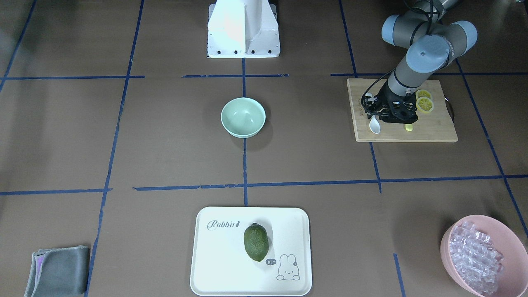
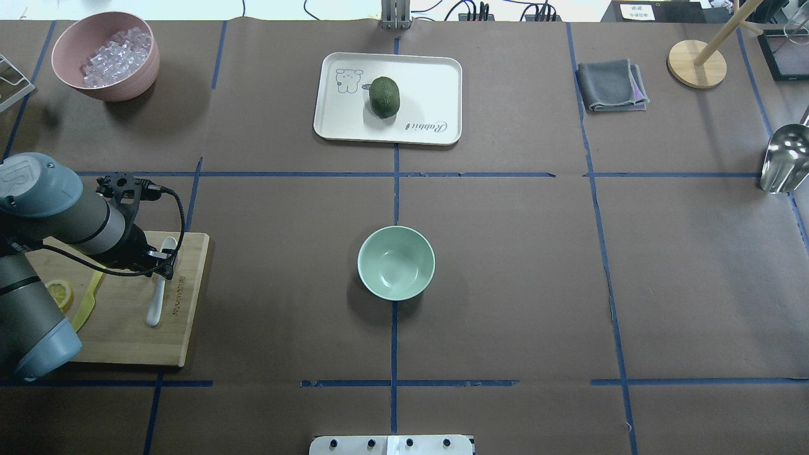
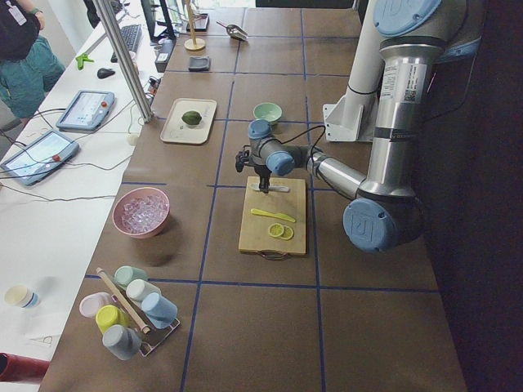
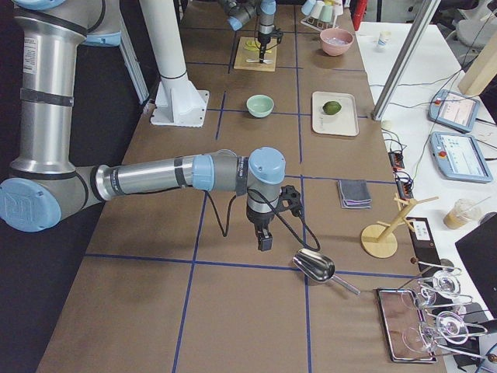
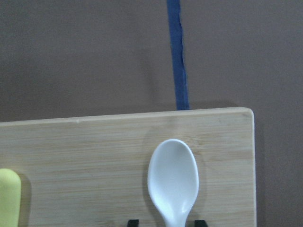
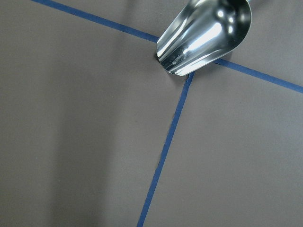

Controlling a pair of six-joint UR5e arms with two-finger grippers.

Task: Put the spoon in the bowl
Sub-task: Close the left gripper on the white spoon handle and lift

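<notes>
My left gripper grabs the white plastic spoon by its neck (image 5: 176, 218) next, to place the spoon in the bowl.
The white spoon (image 2: 155, 292) lies flat on the wooden cutting board (image 2: 126, 341) at the table's left, with its scoop (image 5: 173, 176) pointing away from the robot. My left gripper (image 2: 162, 260) is low over the spoon and open. In the left wrist view its two dark fingertips (image 5: 134, 222) stand on either side of the spoon's neck with a gap on each side. The mint-green bowl (image 2: 396, 263) stands empty at the table's middle, well right of the board. My right gripper (image 4: 265, 242) shows only in the exterior right view, above bare table, and I cannot tell whether it is open or shut.
A yellow knife (image 2: 85, 303) and lemon slices (image 1: 425, 103) lie on the board beside the spoon. A pink bowl of clear cubes (image 2: 106, 55) stands far left. A white tray (image 2: 430, 82) holds a green fruit. A grey cloth (image 2: 611, 85) and a metal scoop (image 6: 203, 35) lie right.
</notes>
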